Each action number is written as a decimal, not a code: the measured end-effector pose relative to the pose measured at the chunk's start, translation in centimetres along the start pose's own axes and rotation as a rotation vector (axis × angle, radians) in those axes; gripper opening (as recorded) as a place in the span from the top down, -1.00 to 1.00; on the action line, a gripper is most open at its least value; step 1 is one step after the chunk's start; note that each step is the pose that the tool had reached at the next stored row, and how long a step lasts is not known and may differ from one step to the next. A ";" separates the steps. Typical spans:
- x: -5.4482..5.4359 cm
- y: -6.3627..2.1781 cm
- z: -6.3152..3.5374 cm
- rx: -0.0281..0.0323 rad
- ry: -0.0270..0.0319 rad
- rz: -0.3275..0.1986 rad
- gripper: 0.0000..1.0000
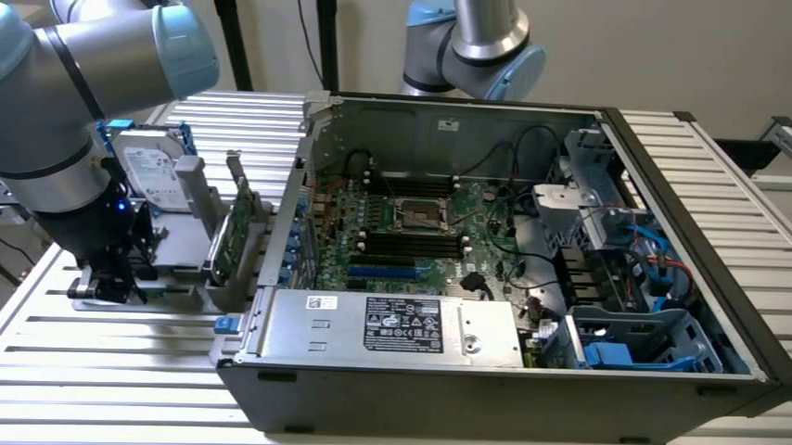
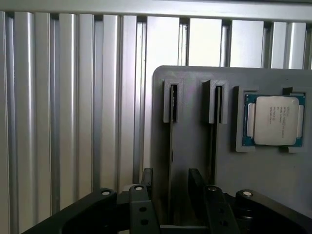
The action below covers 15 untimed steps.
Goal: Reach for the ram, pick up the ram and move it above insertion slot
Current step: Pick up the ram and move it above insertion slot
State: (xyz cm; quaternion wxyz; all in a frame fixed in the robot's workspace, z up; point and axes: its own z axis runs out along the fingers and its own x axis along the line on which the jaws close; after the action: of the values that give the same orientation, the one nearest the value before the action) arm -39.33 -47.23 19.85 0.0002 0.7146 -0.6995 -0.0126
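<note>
The holder's end post wraps the tip of the ram, and both sides of the ram are free at the ram's bare middle (image 2: 170, 181). My gripper should grab the ram there next.
The ram (image 2: 171, 146) stands on edge in a slotted grey holder (image 2: 190, 131), so I see it as a thin line. My gripper (image 2: 170, 178) is open, one dark finger (image 2: 146, 178) on each side of the stick and a small gap to it. In the exterior view the gripper (image 1: 106, 283) hangs low over the holder at the exterior view's left, beside the open computer case (image 1: 495, 371). The black memory slots (image 1: 409, 243) lie on the green motherboard inside the case.
A processor chip (image 2: 275, 120) sits in a recess of the holder beside a second slot (image 2: 215, 105). A silver hard drive (image 1: 155, 176) and a tall green expansion card (image 1: 229, 246) stand upright between the gripper and the case. Ribbed metal table (image 2: 73, 97) lies all around.
</note>
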 end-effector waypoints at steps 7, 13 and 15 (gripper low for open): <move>-0.1 0.04 0.08 -0.0007 0.0000 0.000 0.45; -0.1 0.04 0.08 -0.0008 0.0000 0.000 0.73; -0.1 0.04 0.08 -0.0007 0.0000 0.000 0.73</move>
State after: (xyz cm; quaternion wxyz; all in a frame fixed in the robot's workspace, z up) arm -39.38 -47.11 19.77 0.0005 0.7145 -0.6995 -0.0128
